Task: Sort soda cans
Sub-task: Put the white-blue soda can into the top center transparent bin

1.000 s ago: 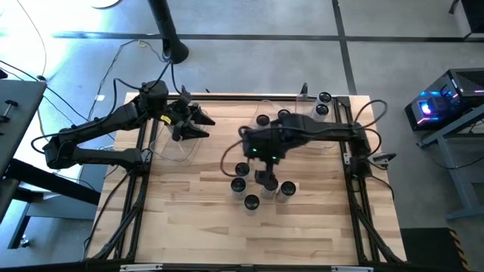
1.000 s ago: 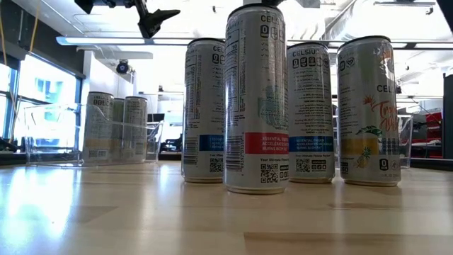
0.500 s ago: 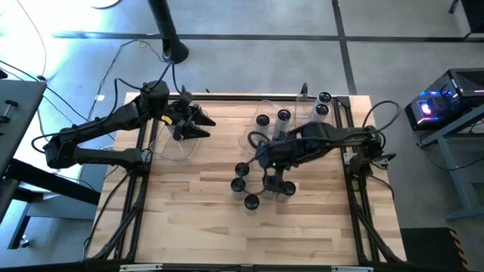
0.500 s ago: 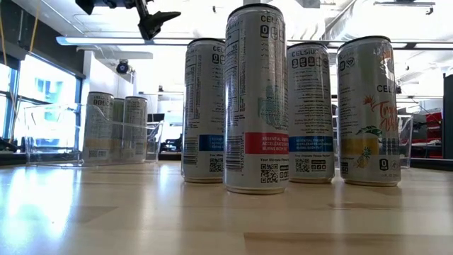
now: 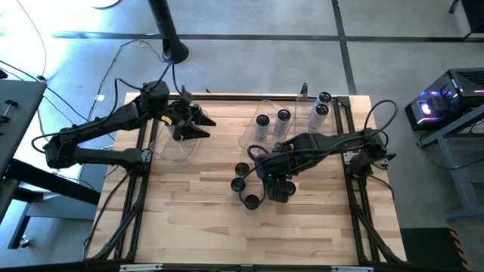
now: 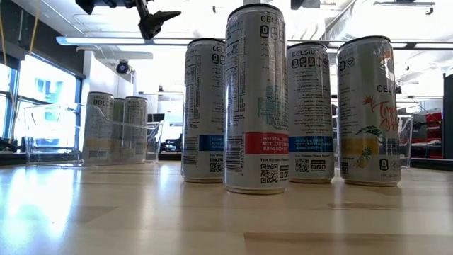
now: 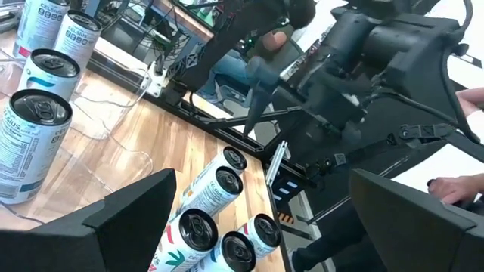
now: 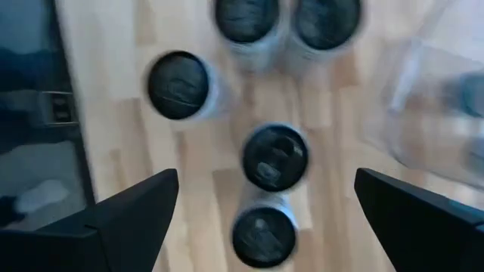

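The soda can needs to be sorted into the clear bin, so I will grab the can by its sides, below the dark top, with my right gripper.
Several soda cans with dark tops stand upright in a cluster on the wooden table's middle; from the low camera they are tall silver cans. My right gripper hovers open above the cluster's right side. In its wrist view one can lies between the spread fingers, with others around it. It touches nothing. My left gripper waits open in the air over the left clear bin. Two cans stand in the right clear bin, and two more stand at the far right corner.
The right clear bin lies just beyond the cluster, toward the far edge. A clear bin with cans in it shows low at the left of the low view. Black frame rails run along both table sides. Bare wood stretches toward the near edge.
My right arm has drawn its forearm back toward the table's right, and its gripper has shifted a little toward the near right edge over the cluster, now covering the cans on that side. The cans have stayed in place.
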